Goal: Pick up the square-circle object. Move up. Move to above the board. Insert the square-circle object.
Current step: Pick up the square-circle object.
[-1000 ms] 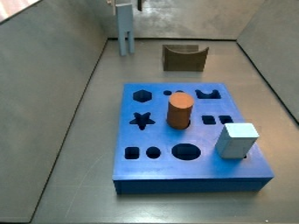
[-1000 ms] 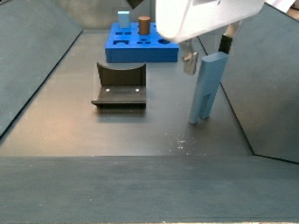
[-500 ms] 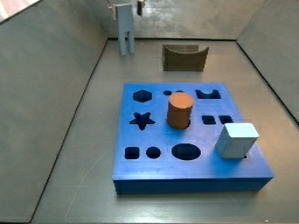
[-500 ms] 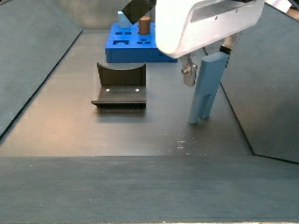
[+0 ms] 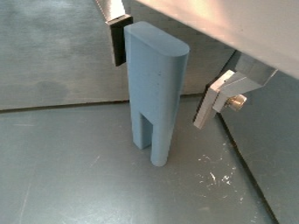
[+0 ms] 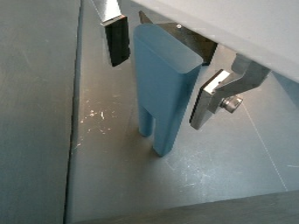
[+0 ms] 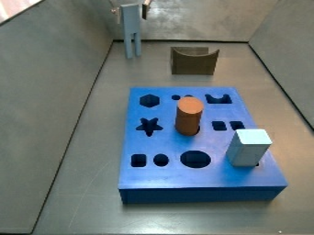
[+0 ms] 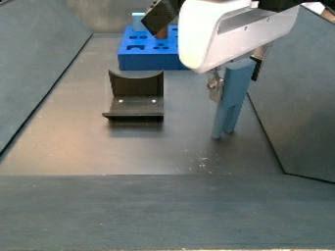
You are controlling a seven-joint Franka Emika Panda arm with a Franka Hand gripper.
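I should insert the square-circle object into the board prongs first, so next my gripper should grab it by its upper end.
The square-circle object is a tall grey-blue block that stands upright on the grey floor, its lower end split into two prongs. It also shows in the wrist view and in both side views. My gripper is open and straddles the block's upper part. One dark pad and one silver finger stand to either side with a gap to the block. The bright-blue board lies apart from the block.
An orange-brown cylinder and a pale cube stand on the board. The dark fixture stands on the floor between board and block. Grey walls enclose the floor; the block stands near one wall.
My gripper has come down over the block's upper part. The block has not moved.
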